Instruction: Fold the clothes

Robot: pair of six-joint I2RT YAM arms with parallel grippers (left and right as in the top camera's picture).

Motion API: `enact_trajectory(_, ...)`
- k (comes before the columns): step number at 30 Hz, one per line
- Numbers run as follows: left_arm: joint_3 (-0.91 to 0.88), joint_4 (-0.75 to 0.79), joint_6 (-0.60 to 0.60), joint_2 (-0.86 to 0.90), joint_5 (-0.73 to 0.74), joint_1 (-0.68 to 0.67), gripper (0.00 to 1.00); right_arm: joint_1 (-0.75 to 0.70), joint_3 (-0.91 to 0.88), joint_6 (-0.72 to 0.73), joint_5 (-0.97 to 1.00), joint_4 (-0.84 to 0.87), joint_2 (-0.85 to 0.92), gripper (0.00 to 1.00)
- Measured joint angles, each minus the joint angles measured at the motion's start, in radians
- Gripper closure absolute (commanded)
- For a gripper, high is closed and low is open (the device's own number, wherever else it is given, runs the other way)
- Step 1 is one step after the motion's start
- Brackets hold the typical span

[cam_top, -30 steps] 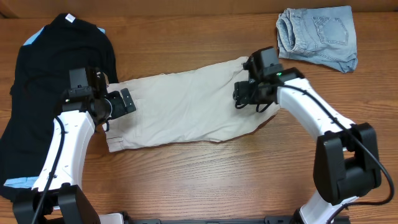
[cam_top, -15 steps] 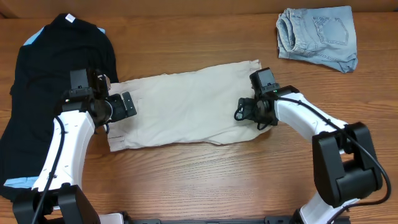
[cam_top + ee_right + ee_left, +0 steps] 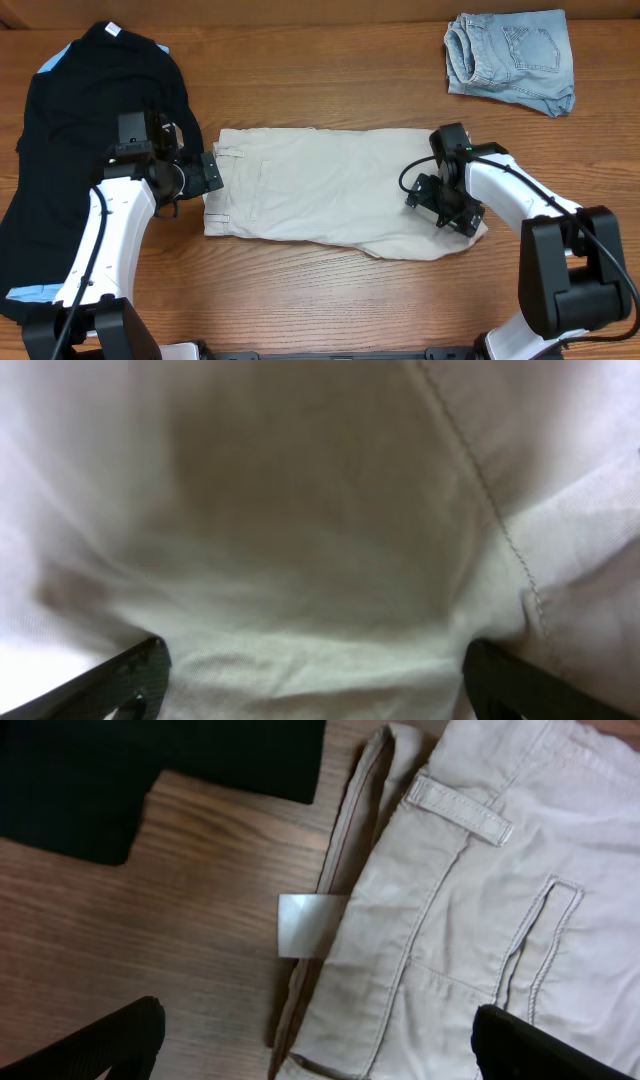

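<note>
I should next fold one end of the shorts over toward the legs, so I should grab the beige khaki shorts (image 3: 330, 185) by the waistband edge with my left gripper.
The clothes, beige khaki shorts (image 3: 330, 185), lie flat across the table's middle, waistband to the left. My left gripper (image 3: 210, 172) hovers open over the waistband end. In the left wrist view this gripper (image 3: 320, 1050) straddles the waistband edge, with a belt loop (image 3: 460, 808) and a small white label (image 3: 310, 925) ahead of it. My right gripper (image 3: 455, 212) sits over the leg end of the shorts. In the right wrist view its fingers (image 3: 130, 680) stand wide apart over rumpled beige cloth (image 3: 320, 510), gripping nothing.
A black T-shirt (image 3: 80, 130) covers the table's left side, close behind my left arm; its edge (image 3: 150, 770) shows in the left wrist view. Folded light-blue denim shorts (image 3: 510, 58) lie at the back right. Bare wood (image 3: 330, 300) runs along the front.
My right gripper moved toward the front right, drawing the leg end with it, then opened and let go. The shorts now lie straighter and shifted right. My left gripper shifted slightly right.
</note>
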Motion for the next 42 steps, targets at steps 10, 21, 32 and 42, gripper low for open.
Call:
enact_trajectory(10, 0.002, 0.212, 0.153, 0.160, 0.101, -0.005, 0.00, -0.005, 0.039, -0.100, -0.009, -0.132, -0.319, 0.00)
enact_trajectory(21, 0.002, 0.361, 0.309, 0.320, 0.278, -0.005, 0.00, -0.005, 0.175, -0.287, -0.015, -0.153, -0.517, 0.00)
enact_trajectory(32, 0.027, 0.332, 0.334, 0.376, 0.398, -0.005, 0.05, -0.005, 0.175, -0.310, -0.015, -0.166, -0.514, 0.00)
enact_trajectory(42, 0.065, 0.266, 0.331, 0.419, 0.490, -0.037, 0.22, -0.005, 0.175, -0.318, -0.015, -0.158, -0.514, 0.04)
